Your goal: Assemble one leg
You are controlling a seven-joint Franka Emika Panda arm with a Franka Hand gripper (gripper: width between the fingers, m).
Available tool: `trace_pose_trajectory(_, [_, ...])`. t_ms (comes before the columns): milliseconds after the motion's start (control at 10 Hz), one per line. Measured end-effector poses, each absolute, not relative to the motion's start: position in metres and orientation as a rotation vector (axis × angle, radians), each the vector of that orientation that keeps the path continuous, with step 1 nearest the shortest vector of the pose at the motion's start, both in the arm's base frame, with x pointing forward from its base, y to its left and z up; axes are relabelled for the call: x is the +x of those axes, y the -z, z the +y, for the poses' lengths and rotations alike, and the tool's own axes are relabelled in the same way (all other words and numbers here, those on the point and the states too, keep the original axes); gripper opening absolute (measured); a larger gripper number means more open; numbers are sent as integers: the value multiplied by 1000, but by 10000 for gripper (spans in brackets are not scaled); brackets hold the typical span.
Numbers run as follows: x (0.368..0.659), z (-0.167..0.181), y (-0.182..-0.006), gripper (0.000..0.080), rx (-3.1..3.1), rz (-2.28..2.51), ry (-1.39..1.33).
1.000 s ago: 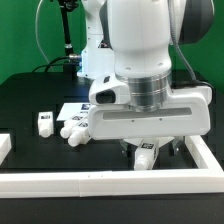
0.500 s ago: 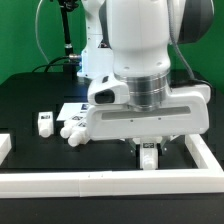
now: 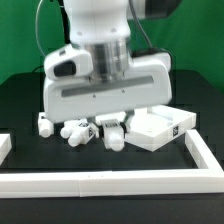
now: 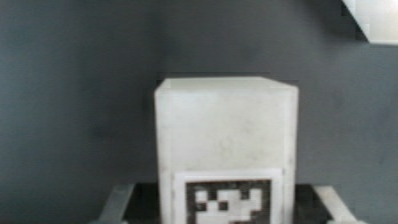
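The white leg's lower end [image 3: 114,142] still hangs above the black table, so it's too early for my gripper to let go of the leg. I should move it about 12 cm across, away from the large white part, and lower it about 5 cm first, then release the leg.
My gripper [image 3: 112,126] is shut on a white leg [image 3: 113,139] and holds it just above the black table, left of the flat white tabletop part [image 3: 160,128]. In the wrist view the leg [image 4: 224,125] fills the middle, with its black-and-white tag between my fingers [image 4: 135,203]; my gripper [image 4: 226,206] grips its tagged end. Three more white legs lie on the table at the exterior view's left: one apart [image 3: 45,123] and two close together [image 3: 73,131], [image 3: 88,129].
A white rail [image 3: 110,181] runs along the front of the table and another [image 3: 204,150] along the exterior view's right. A short white piece [image 3: 5,146] sits at the left edge. Green backdrop behind.
My gripper has moved well to the exterior view's left with the leg in it, from the right rail to beside the loose legs. The tabletop part is now uncovered.
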State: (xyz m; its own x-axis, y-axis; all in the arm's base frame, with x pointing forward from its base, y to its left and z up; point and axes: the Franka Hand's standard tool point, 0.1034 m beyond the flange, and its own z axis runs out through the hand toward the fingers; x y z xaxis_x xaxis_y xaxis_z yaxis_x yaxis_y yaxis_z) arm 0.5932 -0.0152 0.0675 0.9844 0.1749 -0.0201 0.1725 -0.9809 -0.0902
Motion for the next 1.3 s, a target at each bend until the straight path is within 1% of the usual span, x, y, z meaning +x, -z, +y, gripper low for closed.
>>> trace_pose_trajectory(100, [587, -19, -68, 282, -3042, -298, -26])
trace_pose_trajectory(200, [588, -17, -64, 282, -3042, -283, -35])
trace_pose_trajectory(600, [587, -19, -63, 284, -3041, -297, -39])
trace_pose_trajectory(900, [571, -76, -55, 284, -3056, -379, -80])
trace_pose_trajectory(1000, [566, -91, -46, 284, -3064, -377, -91])
trace_pose_trajectory(1100, [559, -98, -30, 284, -3081, -373, -68])
trace_pose_trajectory(1200, [553, -103, -21, 284, -3081, -367, -92])
trace_pose_trajectory(1300, [558, -118, -24, 284, -3095, -360, -78])
